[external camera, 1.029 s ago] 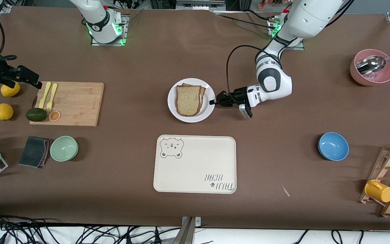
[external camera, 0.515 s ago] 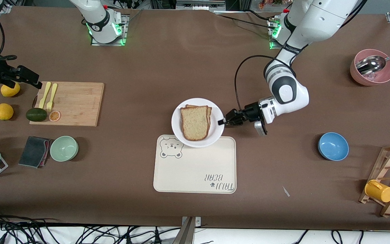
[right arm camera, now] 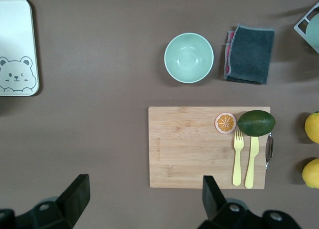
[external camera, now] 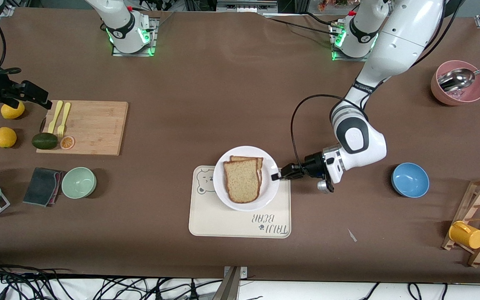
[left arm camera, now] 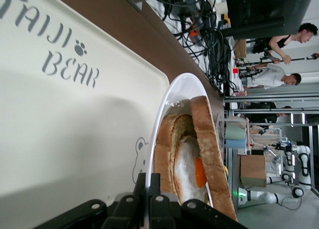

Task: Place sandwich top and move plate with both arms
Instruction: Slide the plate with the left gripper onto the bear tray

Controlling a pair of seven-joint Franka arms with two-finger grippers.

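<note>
The plate's rim [external camera: 246, 147] sticks out over the tray's edge [external camera: 204, 167] nearer my base, so my left gripper needs to lower the plate toward the middle of the tray before letting go of it.
The white plate [external camera: 222, 189] carries the sandwich top [external camera: 243, 180], a tan bread slice lying on a second slice. The left wrist view shows the plate [left arm camera: 172, 94], the top slice [left arm camera: 209, 144] and a fried egg [left arm camera: 198, 171] between the slices. My left gripper [external camera: 275, 176] is shut on the plate's rim at the side toward the left arm's end of the table, also in its wrist view [left arm camera: 153, 181]. It holds the plate just over the cream bear-print tray [external camera: 231, 225]. My right gripper [external camera: 36, 96] waits open and empty high over the cutting board's end [right arm camera: 144, 189].
A wooden cutting board [external camera: 90, 127] with a fork, a knife, avocado and an orange slice lies toward the right arm's end, with a green bowl [external camera: 78, 182] and a cloth nearer the front camera. A blue bowl [external camera: 410, 179], a pink bowl [external camera: 458, 83] and a mug rack [external camera: 479, 223] lie toward the left arm's end.
My left gripper has carried the plate with the sandwich from the table's middle toward the front camera, over the tray. The right arm has not moved.
</note>
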